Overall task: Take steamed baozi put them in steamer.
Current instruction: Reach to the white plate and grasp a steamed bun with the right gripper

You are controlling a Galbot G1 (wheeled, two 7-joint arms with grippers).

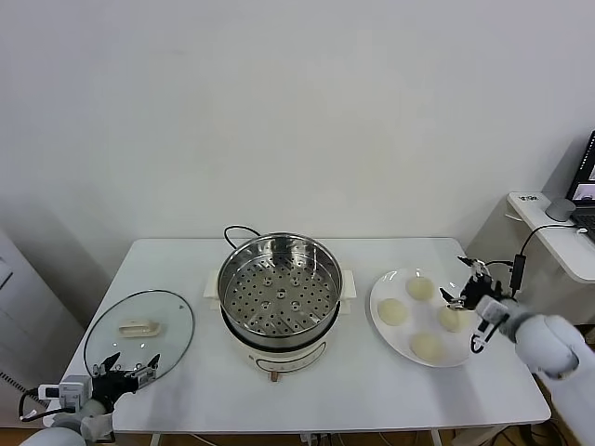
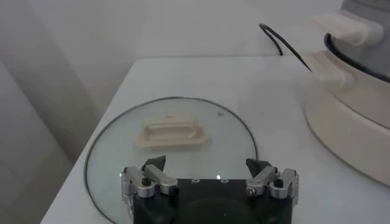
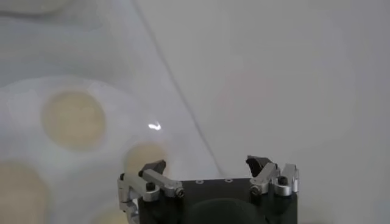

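I should next grab the baozi at the back of the plate (image 1: 386,288) by its round sides with my right gripper, to load the steamer (image 1: 279,288).
The steamer (image 1: 279,288), a shiny steel pot with a perforated floor on a white base, stands mid-table and holds nothing. Four cream-white baozi lie on a white plate (image 1: 386,288) to its right: back (image 1: 420,287), left (image 1: 392,311), right (image 1: 453,319) and front (image 1: 426,347). My right gripper (image 1: 459,288) is open and empty, hovering at the plate's right edge beside the right baozi. In the right wrist view my right gripper (image 3: 207,164) stands over the plate's edge, with a baozi (image 3: 73,119) right by its left finger and others farther left. My left gripper (image 1: 133,360) is open and empty at the table's front left.
A round glass lid (image 1: 172,316) with a white handle lies flat at the front left, just ahead of the left gripper (image 2: 206,164); it also shows in the left wrist view (image 2: 234,140). A black cord (image 1: 237,230) runs behind the steamer. A side table (image 1: 558,243) stands far right.
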